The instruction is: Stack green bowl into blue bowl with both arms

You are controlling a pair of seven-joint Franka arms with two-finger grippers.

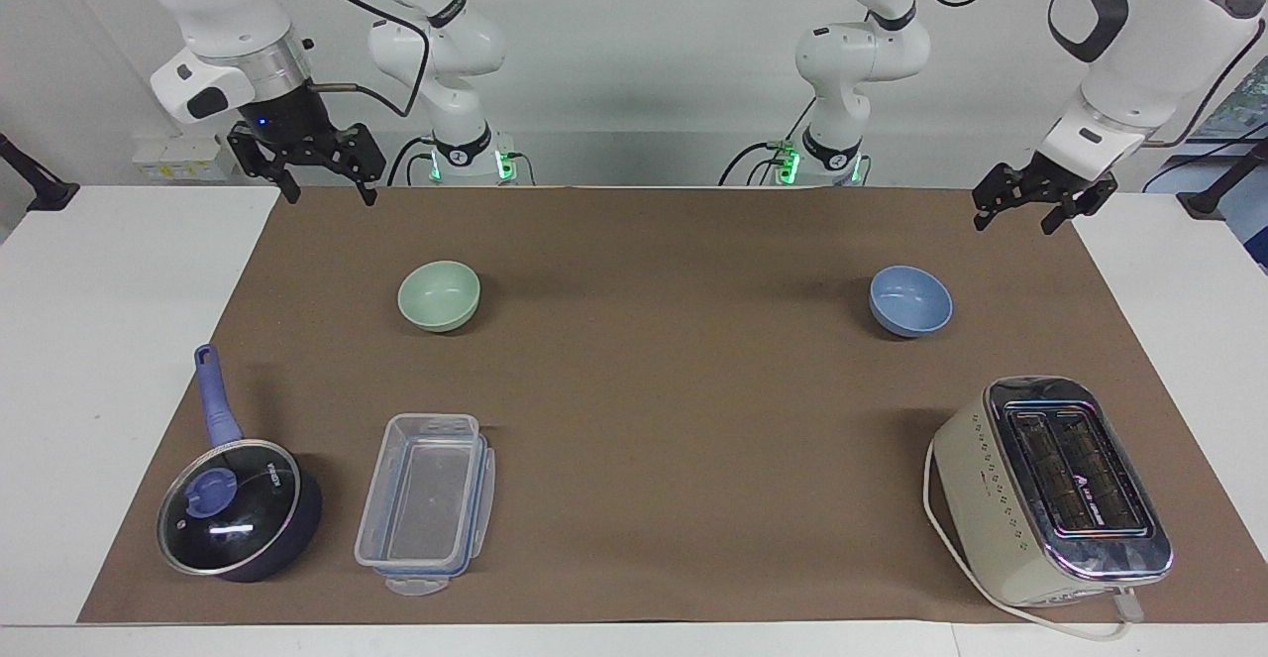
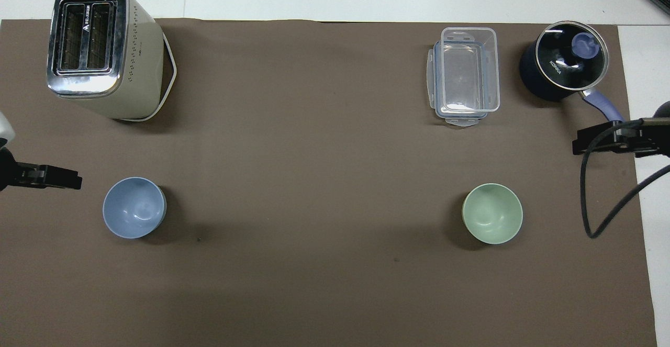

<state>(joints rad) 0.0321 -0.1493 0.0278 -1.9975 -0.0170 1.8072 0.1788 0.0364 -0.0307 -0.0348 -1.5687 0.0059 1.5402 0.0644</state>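
Note:
Next, my left gripper grabs the blue bowl's thin rim (image 2: 105,203), since the blue bowl (image 2: 134,207) is round and wide across.
The green bowl (image 1: 439,295) (image 2: 492,213) stands upright and empty on the brown mat toward the right arm's end of the table. The blue bowl (image 1: 910,300) (image 2: 134,207) stands upright and empty toward the left arm's end, about as near to the robots as the green one. My right gripper (image 1: 332,196) (image 2: 582,144) is open and empty, raised over the mat's corner, apart from the green bowl. My left gripper (image 1: 1015,219) (image 2: 65,180) is open and empty, raised over the mat's edge beside the blue bowl, not touching it.
A cream toaster (image 1: 1055,489) (image 2: 99,48) with a white cord stands farther from the robots than the blue bowl. A clear plastic container (image 1: 426,501) (image 2: 464,75) and a dark lidded pot with a blue handle (image 1: 233,518) (image 2: 562,59) lie farther out than the green bowl.

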